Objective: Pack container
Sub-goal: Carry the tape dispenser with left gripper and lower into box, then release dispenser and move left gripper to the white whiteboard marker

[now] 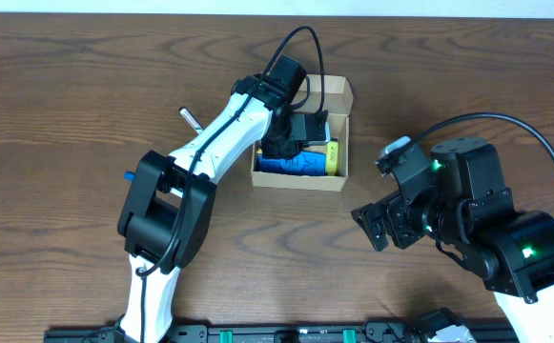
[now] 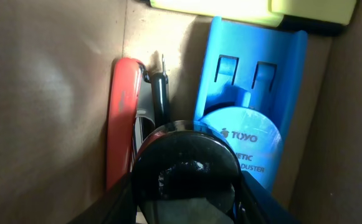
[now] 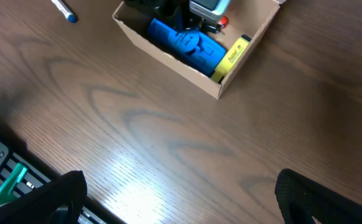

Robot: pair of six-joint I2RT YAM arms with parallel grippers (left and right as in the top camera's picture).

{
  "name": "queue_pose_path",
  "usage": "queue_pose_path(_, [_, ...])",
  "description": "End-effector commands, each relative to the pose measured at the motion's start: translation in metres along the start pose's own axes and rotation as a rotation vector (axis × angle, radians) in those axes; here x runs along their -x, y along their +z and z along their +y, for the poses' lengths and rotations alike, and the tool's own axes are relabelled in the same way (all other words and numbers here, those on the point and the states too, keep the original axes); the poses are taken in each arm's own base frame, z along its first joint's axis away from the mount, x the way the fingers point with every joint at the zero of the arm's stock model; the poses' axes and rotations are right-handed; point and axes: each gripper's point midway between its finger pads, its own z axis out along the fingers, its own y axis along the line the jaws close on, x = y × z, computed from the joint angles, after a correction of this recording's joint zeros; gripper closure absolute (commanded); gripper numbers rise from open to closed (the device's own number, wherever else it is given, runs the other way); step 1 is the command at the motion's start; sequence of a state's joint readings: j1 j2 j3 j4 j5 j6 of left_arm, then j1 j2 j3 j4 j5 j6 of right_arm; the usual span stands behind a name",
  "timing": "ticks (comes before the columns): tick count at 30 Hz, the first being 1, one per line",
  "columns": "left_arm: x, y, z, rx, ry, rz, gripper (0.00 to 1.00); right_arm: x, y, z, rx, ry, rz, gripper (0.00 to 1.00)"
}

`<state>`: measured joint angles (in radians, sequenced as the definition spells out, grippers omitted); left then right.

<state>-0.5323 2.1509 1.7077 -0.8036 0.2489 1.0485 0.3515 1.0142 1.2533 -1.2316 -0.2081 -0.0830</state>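
My left gripper lets go of the black round object now. The red-handled tool (image 2: 119, 118) and duster are just below it, so it would end on them inside the box.
The tan cardboard container (image 1: 341, 95) stands open at the table's middle back; it also shows in the right wrist view (image 3: 168, 53). Inside lie a blue duster (image 1: 291, 164) (image 2: 249, 93), a yellow marker (image 1: 332, 157) (image 3: 230, 56) and a red-handled tool (image 2: 119, 118). My left gripper (image 1: 281, 143) is down inside the box, shut on a black round object (image 2: 187, 174) just above the red tool and the duster. My right gripper (image 1: 377, 224) (image 3: 181, 205) is open and empty over bare table, right of and in front of the box.
A silver pen (image 1: 191, 119) (image 3: 64, 10) lies on the table left of the box. The box's flap (image 1: 329, 88) stands open at its far side. A black rail (image 1: 257, 333) runs along the table's front edge.
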Motion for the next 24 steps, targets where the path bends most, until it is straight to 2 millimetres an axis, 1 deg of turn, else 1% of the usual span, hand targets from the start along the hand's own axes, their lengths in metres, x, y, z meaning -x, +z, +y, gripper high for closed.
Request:
queue_pose_path(1, [-0.004, 0.001, 0.002, 0.009, 0.001, 0.021, 0.78, 0.001, -0.001, -0.002, -0.006, 0.015, -0.004, 0.01])
queue_pose_path(2, [-0.004, 0.0, 0.002, 0.011, -0.004, 0.02, 0.7, 0.001, -0.001, -0.002, -0.006, 0.015, -0.005, 0.01])
queue_pose_path(3, [-0.003, -0.001, 0.002, 0.012, -0.014, 0.016, 0.65, 0.001, -0.001, -0.002, -0.006, 0.016, -0.004, 0.01])
queue_pose_path(4, [-0.001, -0.003, 0.002, 0.015, -0.024, 0.013, 0.64, 0.001, -0.001, -0.002, -0.006, 0.015, -0.004, 0.01])
queue_pose_path(7, [0.004, -0.011, 0.001, 0.025, -0.048, 0.003, 0.54, 0.001, -0.001, -0.002, -0.006, 0.015, -0.004, 0.01])
queue_pose_path(8, [0.007, -0.015, 0.0, 0.029, -0.047, 0.0, 0.36, 0.001, -0.001, -0.002, -0.006, 0.015, -0.004, 0.01])
queue_pose_path(9, [0.01, -0.02, -0.001, 0.033, -0.042, -0.005, 0.25, 0.001, -0.001, -0.002, -0.006, 0.016, -0.004, 0.01])
queue_pose_path(10, [0.012, -0.025, -0.002, 0.037, -0.039, -0.009, 0.18, 0.001, -0.001, -0.002, -0.006, 0.015, -0.004, 0.01])
queue_pose_path(11, [0.015, -0.031, -0.004, 0.044, -0.031, -0.015, 0.17, 0.001, -0.001, -0.002, -0.006, 0.015, -0.004, 0.01])
queue_pose_path(13, [0.022, -0.044, -0.006, 0.06, -0.023, -0.03, 0.04, 0.001, -0.001, -0.002, -0.006, 0.016, -0.004, 0.01])
queue_pose_path(14, [0.025, -0.052, -0.008, 0.068, -0.02, -0.038, 0.02, 0.001, -0.001, -0.002, -0.006, 0.016, -0.004, 0.01])
queue_pose_path(18, [0.04, -0.089, -0.018, 0.108, -0.032, -0.081, 0.02, 0.001, -0.001, -0.002, -0.006, 0.015, -0.004, 0.01])
queue_pose_path(20, [0.043, -0.114, -0.025, 0.128, -0.048, -0.102, 0.02, 0.001, -0.001, -0.002, -0.006, 0.016, -0.004, 0.01])
queue_pose_path(22, [0.044, -0.14, -0.031, 0.154, -0.098, -0.127, 0.02, 0.001, -0.001, -0.002, -0.006, 0.015, -0.004, 0.01])
queue_pose_path(24, [0.038, -0.166, -0.038, 0.177, -0.195, -0.143, 0.02, 0.001, -0.001, -0.002, -0.006, 0.015, -0.004, 0.01])
